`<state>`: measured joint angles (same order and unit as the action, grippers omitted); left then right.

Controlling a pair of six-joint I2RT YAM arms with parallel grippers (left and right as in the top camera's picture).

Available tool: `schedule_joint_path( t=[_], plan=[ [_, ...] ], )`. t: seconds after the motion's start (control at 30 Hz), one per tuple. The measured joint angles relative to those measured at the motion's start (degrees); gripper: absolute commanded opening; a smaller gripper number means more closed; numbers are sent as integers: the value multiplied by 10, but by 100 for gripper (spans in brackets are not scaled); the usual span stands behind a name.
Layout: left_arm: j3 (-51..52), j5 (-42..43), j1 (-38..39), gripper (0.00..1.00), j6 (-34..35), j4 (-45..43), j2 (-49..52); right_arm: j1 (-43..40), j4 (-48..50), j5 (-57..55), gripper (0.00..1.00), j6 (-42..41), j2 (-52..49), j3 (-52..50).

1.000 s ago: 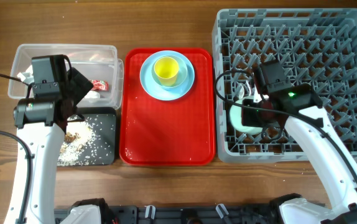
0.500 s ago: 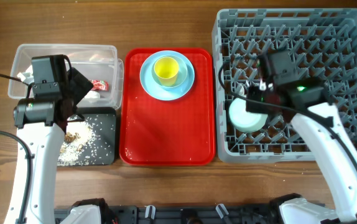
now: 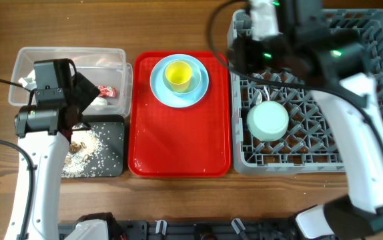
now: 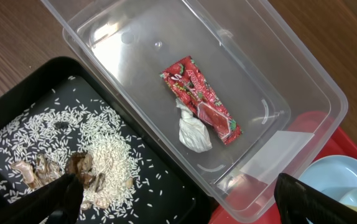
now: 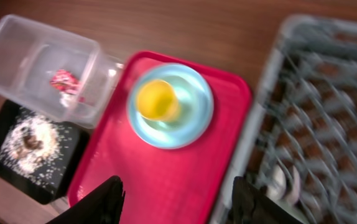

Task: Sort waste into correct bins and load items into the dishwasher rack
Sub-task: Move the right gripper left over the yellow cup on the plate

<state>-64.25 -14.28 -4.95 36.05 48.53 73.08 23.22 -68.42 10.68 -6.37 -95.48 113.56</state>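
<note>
My right gripper grabs the cup's rim next, to tip the yellow cup with its opening down into the dishwasher rack.
The mint green bowl lies upside down in the grey dishwasher rack, with nothing touching it. My right gripper hangs high above the red tray's right edge, open and holding nothing. A yellow cup stands on the light blue plate. My left gripper is open and empty over the seam between the clear tub and the black tray. The red wrapper and white tissue lie in the tub. Rice scraps cover the black tray. A pale, blurred utensil lies among the rack's pegs.
The flat red tray sits between the bins and the rack, carrying only the plate, a bowl and the cup at its far end. The raised right arm covers the rack's back left part. Bare wooden table surrounds everything.
My right gripper has let go of the mint bowl, opened, and risen away toward the rack's back left corner. The bowl stays upside down in the rack. The left arm has not moved.
</note>
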Motion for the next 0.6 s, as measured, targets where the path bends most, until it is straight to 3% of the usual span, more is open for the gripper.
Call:
schedule_joint_path(
  t=[0.6],
  plan=[
    [0,0,0,100,0,0,0,184,182,-113,37,29,-273,11]
  ],
)
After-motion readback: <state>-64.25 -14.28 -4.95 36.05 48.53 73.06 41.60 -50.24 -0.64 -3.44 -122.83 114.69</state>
